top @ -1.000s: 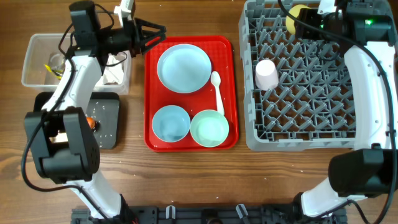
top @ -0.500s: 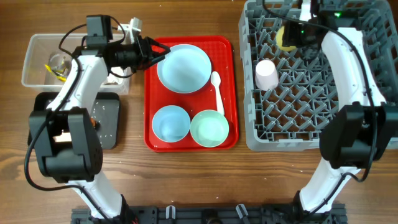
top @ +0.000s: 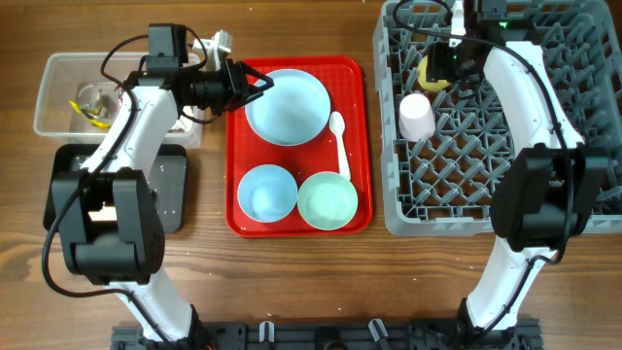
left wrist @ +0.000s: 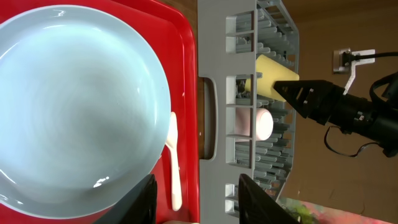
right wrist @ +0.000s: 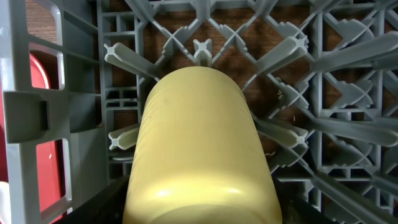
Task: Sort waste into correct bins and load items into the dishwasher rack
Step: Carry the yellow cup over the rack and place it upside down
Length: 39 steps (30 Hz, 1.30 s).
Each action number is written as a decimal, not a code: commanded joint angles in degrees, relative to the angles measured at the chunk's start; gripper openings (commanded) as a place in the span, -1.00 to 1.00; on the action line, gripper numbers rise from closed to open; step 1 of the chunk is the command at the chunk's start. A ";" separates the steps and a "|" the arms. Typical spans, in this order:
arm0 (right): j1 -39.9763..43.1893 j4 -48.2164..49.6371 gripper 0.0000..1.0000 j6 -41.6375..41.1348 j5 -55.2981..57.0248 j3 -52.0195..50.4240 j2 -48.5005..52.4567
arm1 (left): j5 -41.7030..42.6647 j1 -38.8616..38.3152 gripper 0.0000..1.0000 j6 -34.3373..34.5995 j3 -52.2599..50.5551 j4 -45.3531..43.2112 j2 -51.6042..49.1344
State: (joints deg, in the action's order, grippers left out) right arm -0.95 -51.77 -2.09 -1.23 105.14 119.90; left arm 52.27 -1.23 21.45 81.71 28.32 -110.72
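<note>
The yellow cup's lower edge sits below the tips of the grey pegs, so it is time for my right gripper to open. Released now, the cup would rest among them.
My left gripper (top: 251, 82) hovers open and empty at the left rim of the white round plate (top: 288, 105), which fills the left part of the left wrist view (left wrist: 74, 106). A white spoon (top: 339, 141) lies beside the plate, also in the left wrist view (left wrist: 175, 162). Two pale bowls (top: 267, 192) (top: 328, 200) sit in front of it. My right gripper (top: 439, 70) is shut on the yellow cup (right wrist: 199, 143), held down among the pegs at the far-left corner of the grey dishwasher rack (top: 544, 209). A small white-pink cup (top: 416, 116) lies in the rack close by.
The dishes rest on a flat red tray (top: 236, 146) at the table's middle. A clear tub (top: 58, 68) holding wrappers stands at the far left, with the black tray (top: 165, 194) in front of it. My left arm reaches across the tub's right end.
My left gripper has come down at the plate's edge. My right gripper has carried the yellow cup leftward and nearer, toward the small cup.
</note>
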 commanded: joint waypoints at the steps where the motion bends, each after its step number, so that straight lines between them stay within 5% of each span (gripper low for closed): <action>1: 0.04 0.55 -0.44 0.52 -0.07 0.87 0.76 | -0.50 -0.15 -0.13 -1.55 0.02 0.09 0.35; 5: 0.04 0.98 0.21 0.50 -0.04 0.87 0.76 | -0.50 -0.11 -0.03 -1.53 0.04 0.09 0.37; 16: 0.07 1.53 0.79 0.61 -0.04 0.87 0.76 | -0.50 -0.11 -0.05 -1.55 0.04 0.26 0.37; 26: 0.15 -0.90 0.79 2.14 -3.76 6.75 -5.95 | -8.37 -0.17 -0.12 -1.53 0.04 0.26 3.28; 39: 0.15 -10.91 0.79 2.03 -16.92 6.58 -12.85 | -47.84 -8.35 -0.07 -0.87 0.04 6.03 4.00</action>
State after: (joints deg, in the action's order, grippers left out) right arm -0.93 -61.17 -0.60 -14.04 111.53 106.78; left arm 18.96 -7.57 21.26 81.71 33.47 -108.05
